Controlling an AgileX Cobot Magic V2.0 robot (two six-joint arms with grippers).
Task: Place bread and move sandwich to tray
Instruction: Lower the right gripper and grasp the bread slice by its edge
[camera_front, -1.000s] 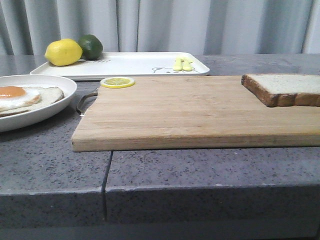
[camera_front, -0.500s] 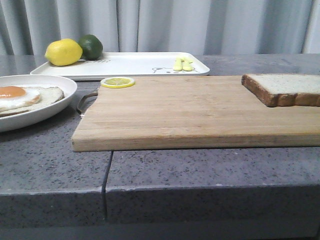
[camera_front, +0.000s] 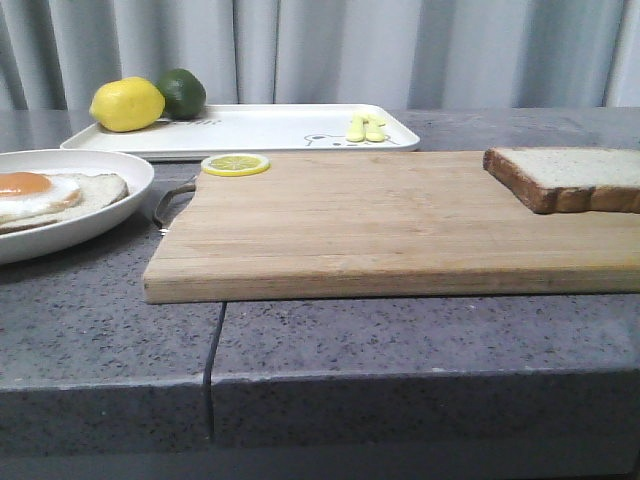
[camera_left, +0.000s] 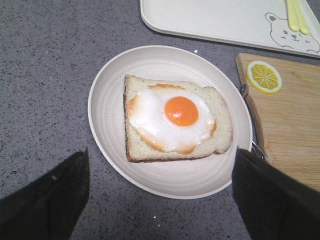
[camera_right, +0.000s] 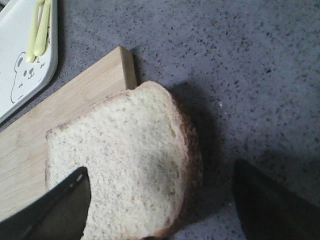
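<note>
My right gripper's finger is over the bread's white side (camera_right: 125, 160), above its crust (camera_right: 187, 145). My right gripper needs to go lower first, then close on the bread.
The bread (camera_front: 570, 178) lies on the right end of the wooden cutting board (camera_front: 380, 225). In the right wrist view the bread (camera_right: 125, 150) overhangs the board's corner. My right gripper (camera_right: 160, 172) is open above it, one finger over the slice, the other over the counter. The sandwich (camera_front: 45, 192), a bread slice topped with a fried egg, sits on the round white plate (camera_front: 110, 215) at the left. My left gripper (camera_left: 160, 170) is open and empty above the plate's (camera_left: 107, 105) near rim, with the sandwich (camera_left: 175, 120) beyond its fingertips. The white tray (camera_front: 260, 128) lies at the back. Neither gripper shows in the front view.
A lemon (camera_front: 127, 104) and an avocado (camera_front: 181, 92) rest on the tray's left end, and small yellow utensils (camera_front: 364, 128) on its right. A lemon slice (camera_front: 235, 164) lies on the board's back left corner. The counter's front edge (camera_front: 320, 375) runs close below the board.
</note>
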